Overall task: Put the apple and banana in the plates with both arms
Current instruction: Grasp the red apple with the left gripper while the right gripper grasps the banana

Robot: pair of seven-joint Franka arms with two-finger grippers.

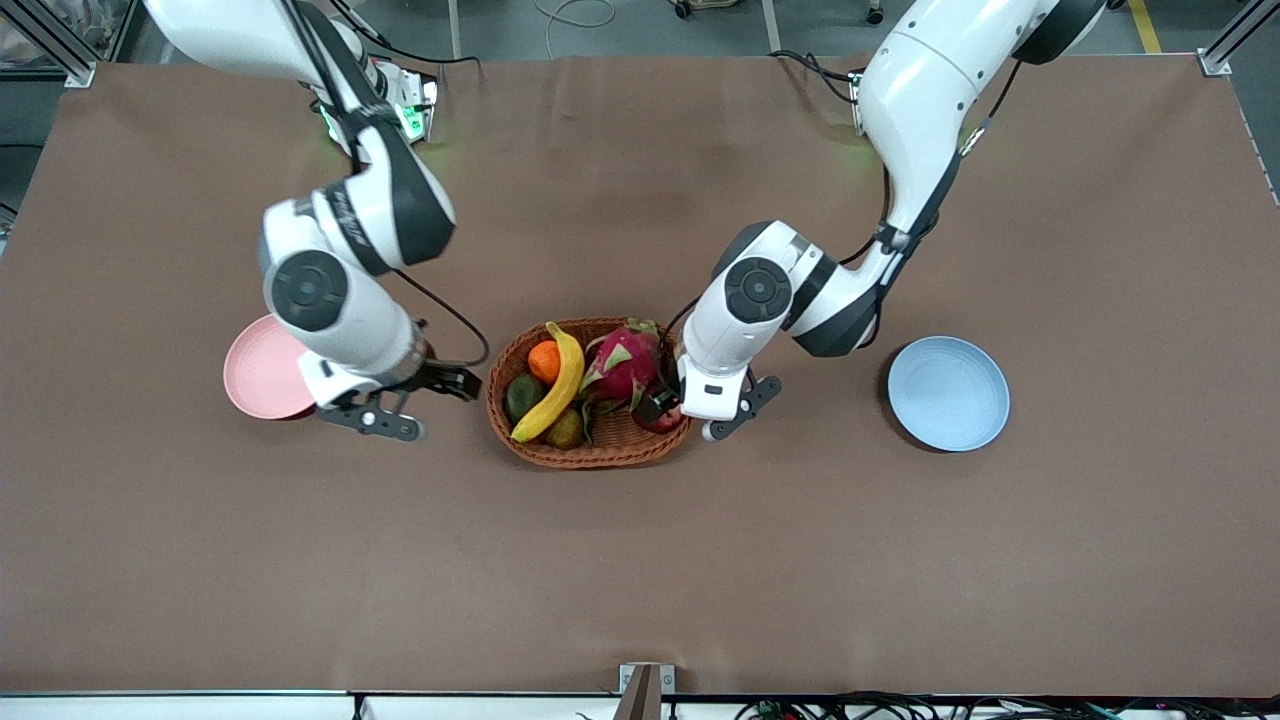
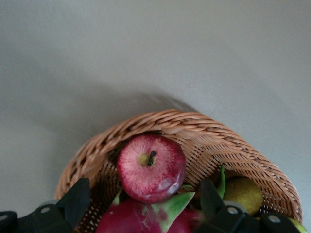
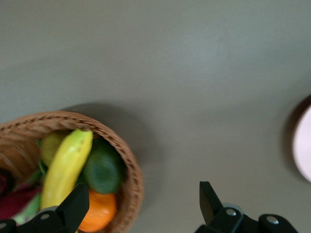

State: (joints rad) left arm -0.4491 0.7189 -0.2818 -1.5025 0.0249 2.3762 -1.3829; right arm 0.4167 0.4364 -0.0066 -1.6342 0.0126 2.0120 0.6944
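Note:
My fingers stop short of the apple [image 2: 151, 167] above the dragon fruit [image 2: 133, 218], so closing now would miss. My left gripper first moves toward the apple, then closes on it.
The dark red apple [image 2: 151, 167] lies in the wicker basket [image 1: 600, 455] at the left arm's end, beside the dragon fruit [image 1: 625, 362]. In the front view the apple [image 1: 668, 420] is mostly hidden by my left gripper [image 1: 660, 405]. That gripper [image 2: 144, 204] is open, low over the apple and dragon fruit. The yellow banana [image 1: 555, 385] lies in the basket across the other fruit and also shows in the right wrist view [image 3: 65, 167]. My right gripper [image 1: 452, 382] is open and empty between the pink plate [image 1: 255, 370] and the basket, its jaws [image 3: 143, 206] clear of the basket rim. The blue plate [image 1: 948, 393] is empty.
The basket also holds an orange [image 1: 543, 360], a dark green fruit [image 1: 522, 395] and a yellow-green fruit [image 1: 566, 430]. The pink plate is partly covered by the right arm. Brown table surface surrounds the basket and plates.

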